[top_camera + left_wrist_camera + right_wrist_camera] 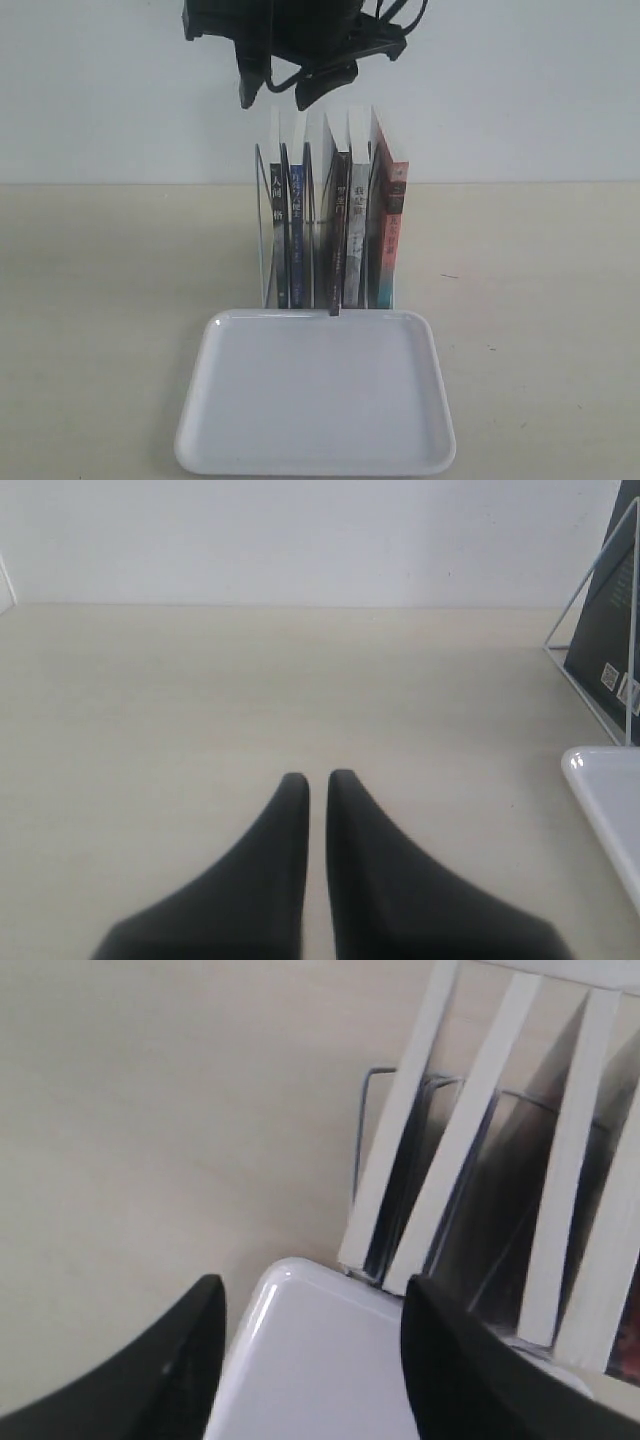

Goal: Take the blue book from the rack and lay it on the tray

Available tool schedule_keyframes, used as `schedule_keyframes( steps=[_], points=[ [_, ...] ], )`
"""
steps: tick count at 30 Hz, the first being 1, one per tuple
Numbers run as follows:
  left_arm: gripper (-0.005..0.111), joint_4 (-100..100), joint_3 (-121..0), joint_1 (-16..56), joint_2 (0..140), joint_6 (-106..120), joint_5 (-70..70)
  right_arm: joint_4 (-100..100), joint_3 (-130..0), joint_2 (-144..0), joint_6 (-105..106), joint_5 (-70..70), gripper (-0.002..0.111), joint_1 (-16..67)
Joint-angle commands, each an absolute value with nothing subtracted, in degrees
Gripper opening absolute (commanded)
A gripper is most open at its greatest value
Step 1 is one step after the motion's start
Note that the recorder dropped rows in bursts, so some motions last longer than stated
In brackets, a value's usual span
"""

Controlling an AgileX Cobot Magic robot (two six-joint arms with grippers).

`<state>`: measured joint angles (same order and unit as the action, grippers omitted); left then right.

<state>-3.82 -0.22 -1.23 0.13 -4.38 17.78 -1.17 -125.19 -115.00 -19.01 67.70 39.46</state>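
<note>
My right gripper grabs the blue book by its top edge (298,142) next, to lay the blue book on the tray (315,400).
The blue book (296,235) stands upright in the rack (263,240), second slot from the left, its narrow blue spine facing the tray (315,400), which lies flat just in front. My right gripper (278,98) hangs open above the left end of the book row, touching nothing. In the right wrist view the right gripper (312,1295) looks down on the white page edges, the blue book (465,1130) being the second strip, with the tray (300,1360) corner below. My left gripper (318,777) is shut on nothing, low over bare table, out of the exterior view.
Several other books share the rack: a dark-spined one (280,225) at the far left, a dark one (340,235), a grey one (358,230) and a red-and-teal one (390,235). The left wrist view shows the rack's wire (590,580) and a tray corner (610,790) off to one side.
</note>
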Motion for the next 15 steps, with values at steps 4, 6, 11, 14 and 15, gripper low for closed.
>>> schedule_keyframes(
  steps=[4, 6, 11, 14, 15],
  points=[
    [0.006, -4.0, 0.0, -0.8, 0.0, -4.3, 17.6, 2.8, -125.3, -119.3, -21.6, 64.0, 0.051, 39.1],
    [0.006, -4.0, 0.0, -0.8, 0.0, -4.3, 17.6, 5.2, -125.3, -120.0, -23.5, 63.2, 0.051, 39.1],
    [0.006, -4.0, 0.0, -0.8, 0.0, -4.3, 17.6, 6.9, -125.3, -121.2, -23.7, 62.5, 0.051, 38.4],
    [0.006, -4.0, 0.0, -0.8, 0.0, -4.3, 17.6, 6.5, -125.3, -121.7, -24.9, 62.3, 0.051, 37.7],
    [0.006, -4.0, 0.0, -0.8, 0.0, -4.3, 17.6, 6.5, -125.3, -121.8, -25.0, 62.3, 0.051, 37.5]
  ],
)
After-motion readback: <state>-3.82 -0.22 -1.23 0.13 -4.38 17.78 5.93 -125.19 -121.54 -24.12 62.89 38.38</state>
